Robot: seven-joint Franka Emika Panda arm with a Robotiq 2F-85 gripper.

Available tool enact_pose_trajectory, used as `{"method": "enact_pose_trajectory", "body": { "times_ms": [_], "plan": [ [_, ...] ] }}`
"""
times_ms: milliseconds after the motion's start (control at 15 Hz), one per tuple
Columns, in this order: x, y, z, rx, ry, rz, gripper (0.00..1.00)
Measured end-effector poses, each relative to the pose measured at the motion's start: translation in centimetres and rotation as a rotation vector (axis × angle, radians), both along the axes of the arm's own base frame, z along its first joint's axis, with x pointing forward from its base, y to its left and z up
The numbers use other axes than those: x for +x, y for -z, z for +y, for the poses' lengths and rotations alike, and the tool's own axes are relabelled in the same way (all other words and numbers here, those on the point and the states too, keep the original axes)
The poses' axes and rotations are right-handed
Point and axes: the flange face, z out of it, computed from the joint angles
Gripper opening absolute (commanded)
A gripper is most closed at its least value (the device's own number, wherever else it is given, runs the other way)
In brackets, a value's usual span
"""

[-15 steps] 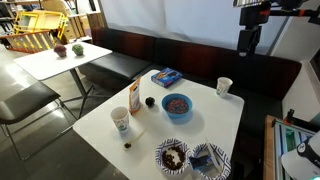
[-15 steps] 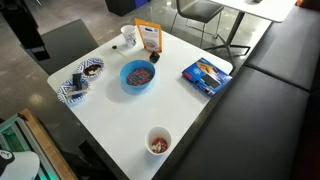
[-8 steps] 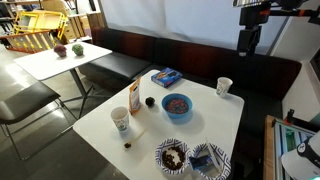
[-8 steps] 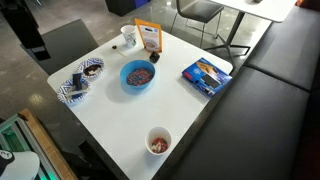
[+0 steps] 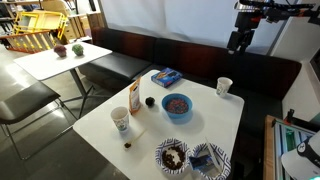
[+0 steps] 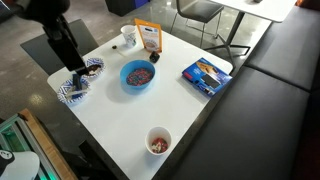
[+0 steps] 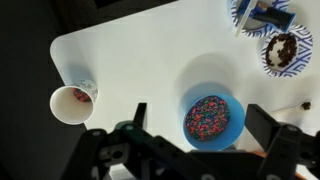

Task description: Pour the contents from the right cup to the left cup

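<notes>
The robot's gripper needs to grab the right cup next by its rim on the side facing the blue bowl, so that the cup's opening and opposite edge stay free to pour.
The right cup (image 5: 224, 87) is a small printed white paper cup near the table's edge. It holds small reddish bits, seen in an exterior view (image 6: 158, 141) and in the wrist view (image 7: 73, 103). The left cup (image 5: 121, 121) is white with a greenish print and stands by the orange-and-white carton (image 5: 134, 97); it also shows in an exterior view (image 6: 129, 36). My gripper (image 5: 238, 40) hangs open and empty high above the table. In the wrist view its fingers (image 7: 201, 112) straddle the blue bowl far below.
A blue bowl of coloured sprinkles (image 5: 177, 104) sits mid-table, also in the wrist view (image 7: 212, 117). A blue packet (image 5: 166, 76) lies near the bench. Two patterned bowls (image 5: 172, 155) (image 5: 208, 160) sit at one table corner. Black benches, another table and chairs surround it.
The arm has shifted: it now shows as a dark shape over the table's corner in an exterior view, where it was already partly in view before. The objects have not moved.
</notes>
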Motion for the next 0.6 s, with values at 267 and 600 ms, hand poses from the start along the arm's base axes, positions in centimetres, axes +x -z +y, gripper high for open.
{"method": "enact_pose_trajectory", "body": {
  "times_ms": [267, 600],
  "plan": [
    [0.2, 3.8, -5.4, -0.062, 0.033, -0.058, 1.0],
    [0.5, 9.7, -9.1, -0.118, 0.09, -0.062, 1.0]
  ]
}}
